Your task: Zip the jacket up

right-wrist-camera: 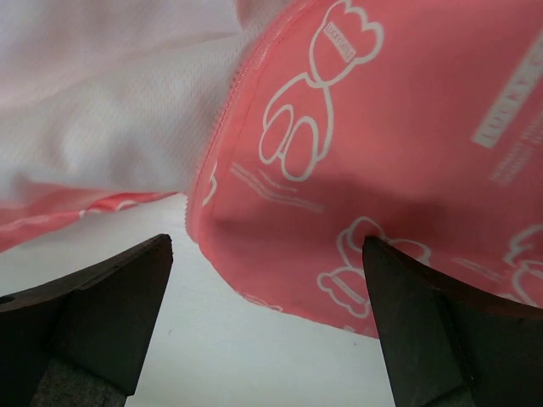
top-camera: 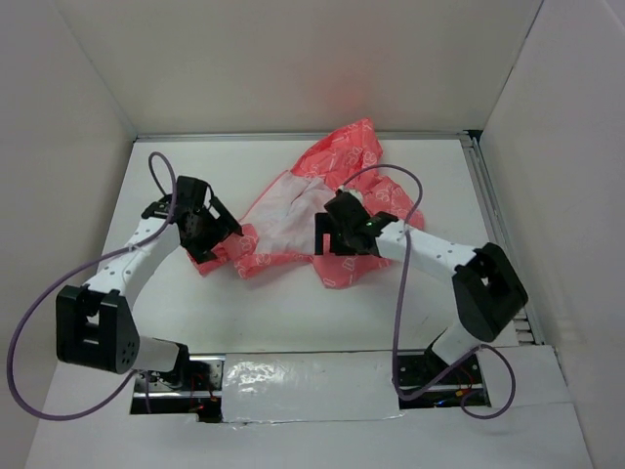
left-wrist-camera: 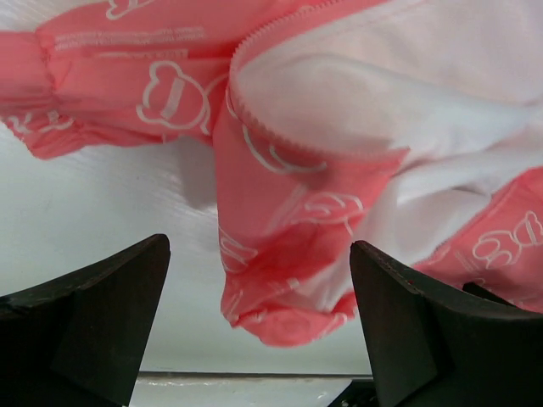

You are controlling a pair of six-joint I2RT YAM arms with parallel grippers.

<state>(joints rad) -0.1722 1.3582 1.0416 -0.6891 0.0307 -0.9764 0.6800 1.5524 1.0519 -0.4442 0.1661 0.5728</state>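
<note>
My left gripper should next grab the jacket (top-camera: 337, 161) by its zipper edge near the jacket's bottom corner (top-camera: 255, 244). Then I will bring that edge toward the other zipper edge to zip them.
The coral-pink jacket (top-camera: 337, 161) with white outline print lies crumpled and open on the white table, its white lining (top-camera: 288, 210) facing up. My left gripper (top-camera: 217, 234) is open over the jacket's left bottom corner (left-wrist-camera: 288, 280), with zipper teeth (left-wrist-camera: 254, 119) running above. My right gripper (top-camera: 337, 239) is open over the jacket's right front panel (right-wrist-camera: 365, 170), whose zipper edge (right-wrist-camera: 222, 127) borders the white lining. Neither holds anything. The chest logo is hidden.
White walls enclose the table (top-camera: 293, 303) on the left, back and right. A metal rail (top-camera: 498, 234) runs along the right edge. Purple cables (top-camera: 400, 293) loop from both arms. Silver tape (top-camera: 312, 386) covers the near edge between the arm bases.
</note>
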